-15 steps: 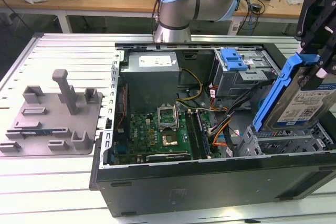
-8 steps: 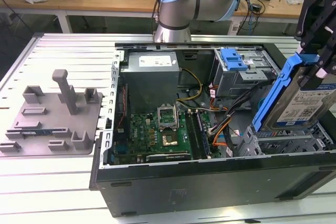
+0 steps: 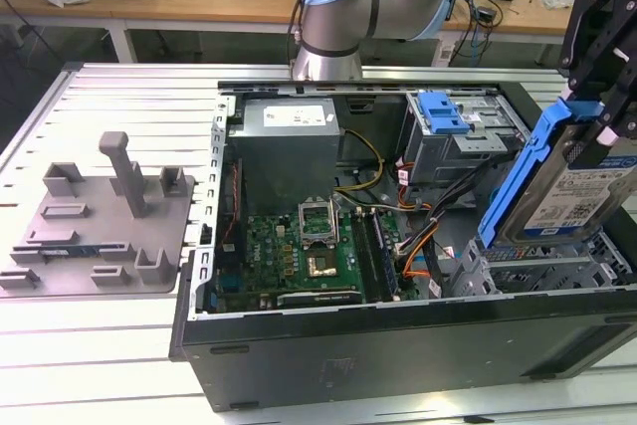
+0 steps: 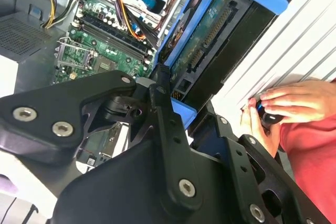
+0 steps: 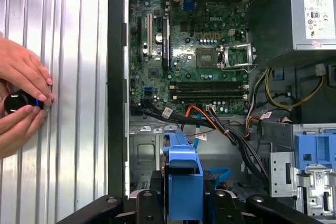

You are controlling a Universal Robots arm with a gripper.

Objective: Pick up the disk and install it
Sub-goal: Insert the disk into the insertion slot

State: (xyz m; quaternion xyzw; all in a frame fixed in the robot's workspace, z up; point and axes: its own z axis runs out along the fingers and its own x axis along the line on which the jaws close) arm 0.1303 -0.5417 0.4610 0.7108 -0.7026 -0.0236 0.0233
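My gripper should keep holding the disk (image 3: 532, 243) from here and lower it about 6 cm into the drive bay (image 3: 542, 274) before letting go, since in the exterior view the disk hangs tilted above the bay.
The disk (image 3: 575, 194), a silver drive with a white-and-blue label in a bright blue carrier frame, hangs tilted on edge over the drive bay (image 3: 542, 274) at the open computer case's front corner, on the exterior view's right. My black gripper (image 3: 593, 106) is shut on its upper end. In the second wrist view the disk (image 4: 209, 38) shows edge-on with its connector side exposed, between the gripper (image 4: 176, 106) fingers. In the first wrist view the blue carrier (image 5: 184, 179) juts out from the gripper (image 5: 184, 205) over the case floor.
Inside the open case (image 3: 398, 345) lie the motherboard (image 3: 299, 256), the power supply (image 3: 284, 136), cable bundles (image 3: 428, 236) and a drive cage with a blue latch piece (image 3: 443, 111). A grey fixture plate (image 3: 100, 226) sits on the exterior view's left. A person's hands (image 5: 21, 103) hold a black knob beside the case.
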